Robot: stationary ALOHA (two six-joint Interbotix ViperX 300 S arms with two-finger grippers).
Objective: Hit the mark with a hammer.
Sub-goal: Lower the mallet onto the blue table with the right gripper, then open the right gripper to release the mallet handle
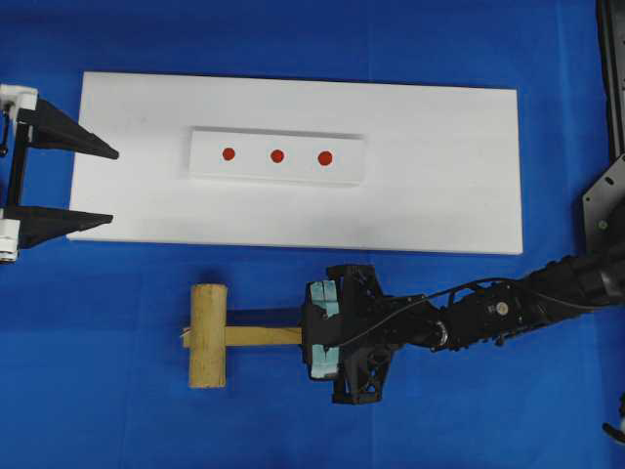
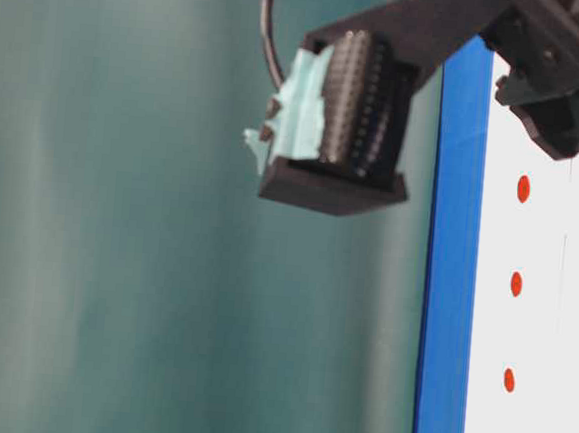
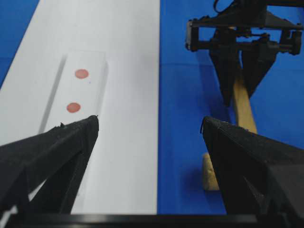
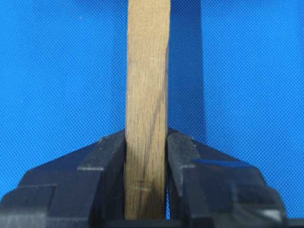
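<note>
My right gripper is ready to open: the mallet head (image 1: 208, 336) is resting on the blue cloth, and the mallet's handle is low over the cloth.
The hammer (image 1: 208, 335) is a light-wood mallet on the blue cloth in front of the white board, with its head to the left and its handle (image 1: 264, 336) pointing right. My right gripper (image 1: 305, 337) is shut on the handle; in the right wrist view both fingers press the handle (image 4: 146, 95) at the gripper (image 4: 146, 142). Three red marks (image 1: 277, 155) sit in a row on a small white plate (image 1: 205, 166). My left gripper (image 1: 115, 186) is open and empty at the board's left end. The left wrist view shows its gripper (image 3: 149, 126), two marks (image 3: 81, 73) and the hammer (image 3: 243, 107).
The large white board (image 1: 439, 166) lies across the blue cloth (image 1: 98, 391). The right arm (image 1: 508, 313) reaches in from the right edge. The table-level view shows the right gripper's body with teal tape (image 2: 337, 120) and the three marks (image 2: 516, 285).
</note>
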